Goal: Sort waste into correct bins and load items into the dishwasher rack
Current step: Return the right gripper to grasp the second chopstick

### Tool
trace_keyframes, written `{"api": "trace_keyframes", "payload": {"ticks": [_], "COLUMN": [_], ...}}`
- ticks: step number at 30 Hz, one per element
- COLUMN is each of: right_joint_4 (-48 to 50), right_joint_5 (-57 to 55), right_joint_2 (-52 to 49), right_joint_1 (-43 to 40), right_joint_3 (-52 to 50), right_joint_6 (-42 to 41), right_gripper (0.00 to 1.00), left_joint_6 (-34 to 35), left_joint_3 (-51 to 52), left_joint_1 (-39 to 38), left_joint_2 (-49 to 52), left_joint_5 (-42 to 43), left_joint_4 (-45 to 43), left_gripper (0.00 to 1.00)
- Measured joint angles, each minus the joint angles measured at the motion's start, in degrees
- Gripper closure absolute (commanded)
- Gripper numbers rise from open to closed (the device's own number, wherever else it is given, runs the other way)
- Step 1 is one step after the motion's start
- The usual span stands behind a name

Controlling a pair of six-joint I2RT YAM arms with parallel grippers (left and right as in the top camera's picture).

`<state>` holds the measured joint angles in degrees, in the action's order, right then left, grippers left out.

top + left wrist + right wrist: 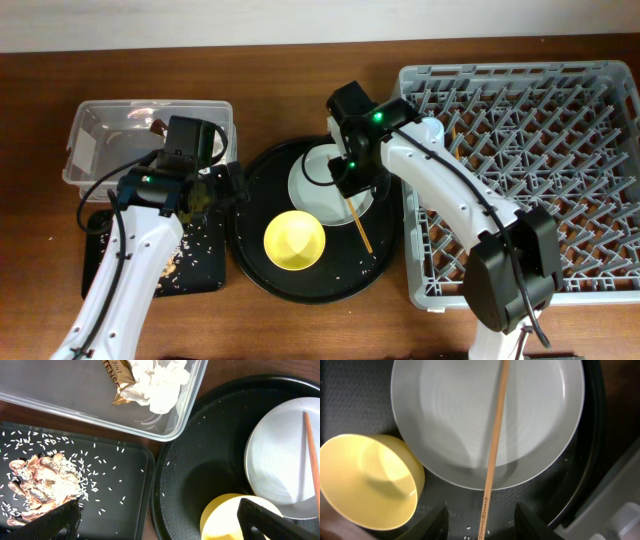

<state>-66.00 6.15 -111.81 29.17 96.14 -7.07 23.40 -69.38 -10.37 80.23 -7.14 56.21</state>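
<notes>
It isn't time to close yet: the chopstick is well below the open fingers of my right gripper. My right gripper should move down first and then close on the chopstick.
A wooden chopstick (494, 450) lies across the white plate (445, 420) and onto the round black tray (360, 405), next to the yellow bowl (365, 480). My right gripper (482, 527) hovers over the part of it above the plate, open, a finger on each side and clear of the stick. My left gripper (160, 525) is open and empty above the gap between the shallow black tray (110, 490) and the round tray. The clear tub (75, 405) holds white tissues (160, 385) and a brown-and-gold wrapper (120, 380). Flaky food scraps (40, 485) lie in the shallow black tray.
The grey dishwasher rack (530, 170) fills the right side, its left wall close to the round tray (250, 200). The yellow bowl (294, 240) sits at the front of that tray, the plate (318, 185) behind it. Rice grains dot the shallow tray.
</notes>
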Motion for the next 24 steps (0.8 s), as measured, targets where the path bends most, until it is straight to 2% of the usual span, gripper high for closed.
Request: {"api": "trace_keyframes", "payload": {"ticks": [16, 24], "right_joint_4": [23.0, 28.2], "right_joint_5": [-0.7, -0.7], "right_joint_2": [-1.4, -1.4], "right_joint_1": [0.3, 0.3], "right_joint_3": [-16.6, -22.0], "right_joint_6": [-4.3, -5.0], "right_gripper": [0.6, 0.95], "left_joint_6": [0.0, 0.0], "left_joint_3": [0.0, 0.0], "left_joint_1": [0.0, 0.0], "left_joint_2": [0.0, 0.0], "left_joint_5": [0.0, 0.0], "left_joint_4": [0.0, 0.0], "left_gripper": [0.01, 0.01]}}
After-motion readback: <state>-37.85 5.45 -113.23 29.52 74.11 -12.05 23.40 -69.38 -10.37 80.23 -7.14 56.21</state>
